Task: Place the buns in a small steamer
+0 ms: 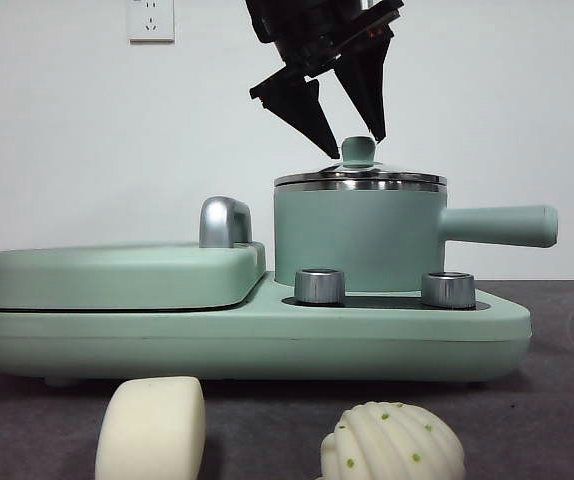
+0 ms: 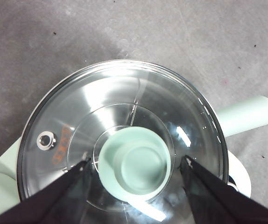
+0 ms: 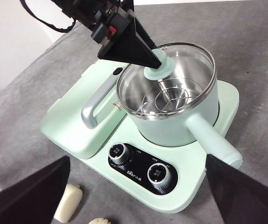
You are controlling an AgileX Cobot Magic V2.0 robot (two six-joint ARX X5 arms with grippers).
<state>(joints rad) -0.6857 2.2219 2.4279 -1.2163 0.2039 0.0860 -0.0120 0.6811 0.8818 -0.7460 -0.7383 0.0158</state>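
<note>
The glass lid covers the whole steamer and is wider than the robot's open fingers, so the left gripper should next grab the lid by its narrow green knob point(image 1: 358, 151) point(image 2: 136, 164).
The small steamer point(image 1: 357, 240) stands on the right side of the mint-green cooker, its glass lid point(image 1: 360, 179) on its rim. My left gripper point(image 1: 355, 146) comes down from above, open, one jaw on each side of the lid's green knob point(image 2: 134, 163) with a gap on both sides. Two buns lie on the table in front of the cooker: a smooth block point(image 1: 152, 428) and a ridged dome with green dots point(image 1: 392, 442). High above the cooker's front, my right gripper point(image 3: 137, 157) is open and empty. Through the lid a steel rack point(image 3: 169, 99) shows.
The flat lidded griddle point(image 1: 117, 275) with its chrome handle point(image 1: 225, 222) fills the cooker's left half. Two steel dials point(image 1: 319, 286) point(image 1: 448, 289) sit in front of the pot. The pot's straight handle point(image 1: 497, 225) sticks out to the right.
</note>
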